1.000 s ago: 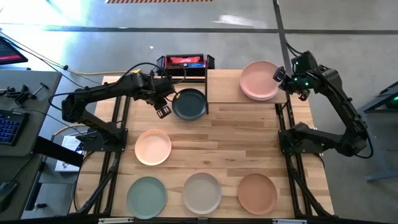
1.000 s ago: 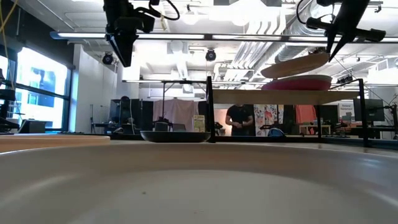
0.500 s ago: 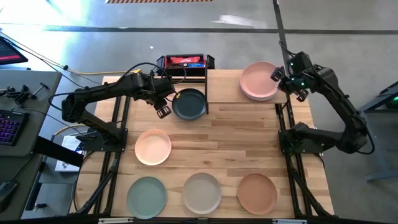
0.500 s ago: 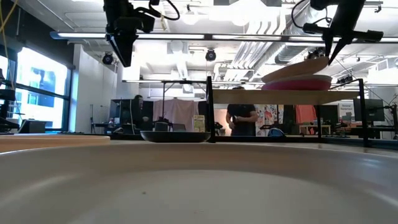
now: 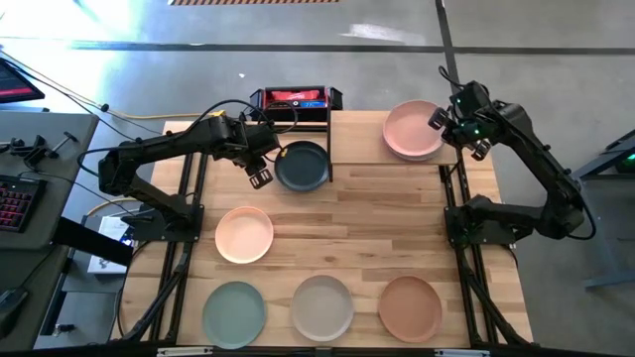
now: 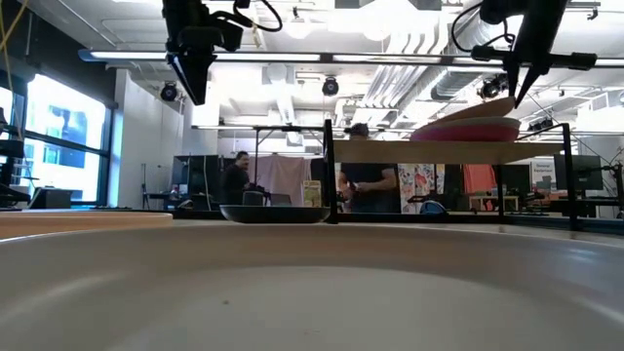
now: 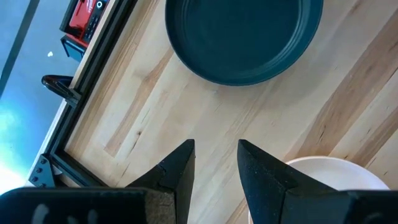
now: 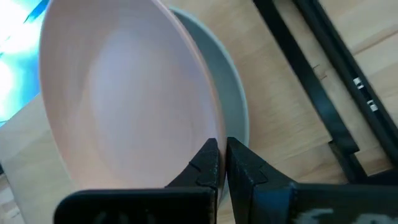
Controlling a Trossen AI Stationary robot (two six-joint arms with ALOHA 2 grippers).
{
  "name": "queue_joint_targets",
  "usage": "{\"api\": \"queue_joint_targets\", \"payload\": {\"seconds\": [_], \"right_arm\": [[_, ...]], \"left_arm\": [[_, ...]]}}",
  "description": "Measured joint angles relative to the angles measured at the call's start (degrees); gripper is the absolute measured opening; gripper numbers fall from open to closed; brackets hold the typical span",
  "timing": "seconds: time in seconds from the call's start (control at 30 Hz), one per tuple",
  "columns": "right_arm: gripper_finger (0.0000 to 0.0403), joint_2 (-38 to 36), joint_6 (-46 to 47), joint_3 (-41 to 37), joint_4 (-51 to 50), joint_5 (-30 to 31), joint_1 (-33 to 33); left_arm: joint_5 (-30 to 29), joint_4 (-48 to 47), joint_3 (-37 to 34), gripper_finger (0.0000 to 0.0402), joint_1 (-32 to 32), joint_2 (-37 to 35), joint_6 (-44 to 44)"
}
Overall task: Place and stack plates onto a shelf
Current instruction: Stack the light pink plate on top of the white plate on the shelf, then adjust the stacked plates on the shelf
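The pink plate (image 8: 130, 99) rests low over the grey-white plate's rim on the shelf and would stay, so it is time for my right gripper to let go now.
The pink plate (image 5: 412, 127) lies tilted on the stack on the shelf (image 6: 429, 151), at the table's far right. My right gripper (image 8: 222, 152) is shut on its rim. Under it a grey-white plate's rim (image 8: 236, 118) shows, and below that the magenta plate (image 6: 466, 130). The charcoal plate (image 5: 302, 166) sits flat by the shelf's black post. My left gripper (image 7: 214, 165) hangs open above the table, just left of it. Peach (image 5: 244, 234), sage green (image 5: 234, 312), beige-grey (image 5: 322, 306) and tan brown (image 5: 410, 307) plates lie flat on the table. My right gripper pinches the pink plate's rim (image 8: 213, 132) on the side toward the table's right edge, one finger inside the bowl and one outside. The fingers (image 6: 517, 93) come from above, pointing down. The held side stays raised; the opposite side rests in the stack.
A black-and-red box (image 5: 295, 99) stands at the far edge behind the charcoal plate. Black frame rails (image 8: 323, 81) run beside the shelf panel. Bare planks lie in the table's middle. People stand in the room beyond the table (image 6: 366, 185).
My right gripper has come down and a little toward the table's left, still shut on the pink plate. The plate has sunk a little and still lies clearly tilted on the stack, its held side raised. People behind have walked.
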Motion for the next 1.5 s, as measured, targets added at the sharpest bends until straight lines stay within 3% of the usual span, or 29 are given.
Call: {"api": "queue_joint_targets", "payload": {"seconds": [0.17,0.47,0.67,0.9,1.07,1.23,1.5], "right_arm": [[0.0018,0.0,0.0,0.0,0.2,0.5,0.0],[0.0095,0.0,0.0,0.0,0.3,1.1,0.0],[0.0112,-0.1,-1.9,0.5,-0.1,-1.4,0.0],[0.0113,-0.1,-3.1,1.0,0.7,-11.9,0.3],[0.0113,0.0,-2.1,-0.5,3.5,-15.0,7.4],[0.0113,0.1,1.4,-1.6,8.4,-10.5,16.3],[0.0113,4.9,4.0,-1.6,16.0,-5.6,24.5]], "left_arm": [[0.0,0.0,0.0,0.0111,0.0,0.0,0.0],[0.0,0.0,0.0,0.0111,0.0,0.0,0.0],[0.0,0.0,0.0,0.0111,0.0,0.0,0.0],[0.0,0.0,0.0,0.0111,0.0,0.0,0.0],[0.0,0.0,0.0,0.0111,0.0,0.0,0.0],[0.0,0.0,0.0,0.0111,0.0,0.0,0.0],[0.0,0.0,0.0,0.0111,0.0,0.0,0.0]]}}
